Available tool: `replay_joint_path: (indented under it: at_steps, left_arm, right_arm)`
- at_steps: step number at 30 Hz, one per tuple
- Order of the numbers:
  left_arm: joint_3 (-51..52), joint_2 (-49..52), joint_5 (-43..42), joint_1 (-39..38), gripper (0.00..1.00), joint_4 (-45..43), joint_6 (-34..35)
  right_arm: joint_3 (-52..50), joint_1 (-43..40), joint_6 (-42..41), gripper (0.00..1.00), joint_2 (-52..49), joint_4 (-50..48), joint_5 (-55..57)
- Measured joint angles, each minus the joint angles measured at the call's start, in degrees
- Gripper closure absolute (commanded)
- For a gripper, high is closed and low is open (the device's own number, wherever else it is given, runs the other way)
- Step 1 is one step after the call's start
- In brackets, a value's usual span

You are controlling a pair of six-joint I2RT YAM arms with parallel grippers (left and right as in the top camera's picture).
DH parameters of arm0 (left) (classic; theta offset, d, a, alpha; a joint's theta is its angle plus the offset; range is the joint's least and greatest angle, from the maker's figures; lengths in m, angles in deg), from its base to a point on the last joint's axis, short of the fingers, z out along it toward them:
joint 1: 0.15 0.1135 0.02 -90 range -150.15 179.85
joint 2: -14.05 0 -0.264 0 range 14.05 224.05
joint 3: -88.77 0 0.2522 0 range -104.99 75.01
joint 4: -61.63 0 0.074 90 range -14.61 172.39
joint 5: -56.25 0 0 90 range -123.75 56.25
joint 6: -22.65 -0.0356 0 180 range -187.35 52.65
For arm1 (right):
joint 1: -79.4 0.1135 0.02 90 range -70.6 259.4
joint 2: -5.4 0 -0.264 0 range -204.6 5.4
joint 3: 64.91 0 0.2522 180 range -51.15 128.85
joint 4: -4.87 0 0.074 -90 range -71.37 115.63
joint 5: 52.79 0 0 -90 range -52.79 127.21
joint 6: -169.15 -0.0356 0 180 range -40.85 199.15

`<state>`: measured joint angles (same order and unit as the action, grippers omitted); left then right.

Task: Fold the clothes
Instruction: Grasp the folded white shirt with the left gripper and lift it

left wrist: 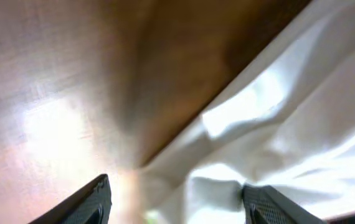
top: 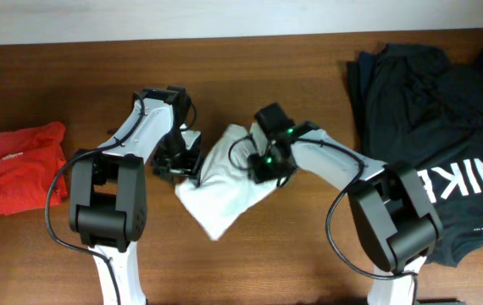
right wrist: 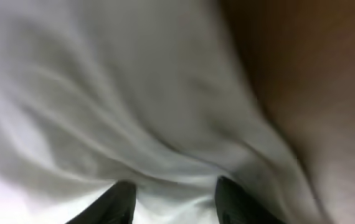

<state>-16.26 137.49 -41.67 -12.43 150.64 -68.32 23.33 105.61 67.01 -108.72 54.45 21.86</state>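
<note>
The left gripper grabs the white T-shirt's edge (top: 192, 183) (left wrist: 186, 191) facing the orange-red garment next, to lift the folded T-shirt and carry it onto that garment.
The white T-shirt (top: 224, 191) lies bunched in a compact folded heap at the middle of the brown table. My left gripper (top: 179, 161) is at its left edge, low over the wood. In the left wrist view its fingers (left wrist: 177, 205) are wide apart, with the shirt's edge (left wrist: 289, 124) against the right finger. My right gripper (top: 267, 166) is down on the shirt's upper right part. In the right wrist view its fingers (right wrist: 174, 199) are apart, with white cloth (right wrist: 103, 93) under and between them. The chest graphic is hidden.
A black shirt with white NIKE lettering (top: 432, 110) is spread over the right side of the table. An orange-red garment (top: 25, 165) lies folded at the far left. Bare wood (top: 72, 76) shows at the back left.
</note>
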Motion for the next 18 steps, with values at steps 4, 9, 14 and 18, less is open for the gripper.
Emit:
replay_joint_path:
  at_steps: [4, 9, 14, 18]
  left_arm:
    - [0.0, 0.0, -1.1, 0.0, 0.34, 4.5, 2.6]
    - [-1.1, -0.9, -2.8, 0.1, 0.29, 4.0, 3.8]
    - [-7.5, -6.7, -6.3, 0.2, 0.01, -8.5, 1.1]
    - [-8.9, -8.7, -12.1, 0.7, 0.01, -13.8, -4.3]
  right_arm:
    - [3.3, -2.6, 0.3, 0.46, 0.0, 2.0, 2.7]
    - [17.8, -2.9, 2.3, 0.41, 0.2, 20.2, 5.5]
    - [33.8, -2.9, 3.3, 0.35, 3.1, 35.6, 11.9]
    - [40.0, -2.9, 3.4, 0.35, 5.6, 42.5, 15.0]
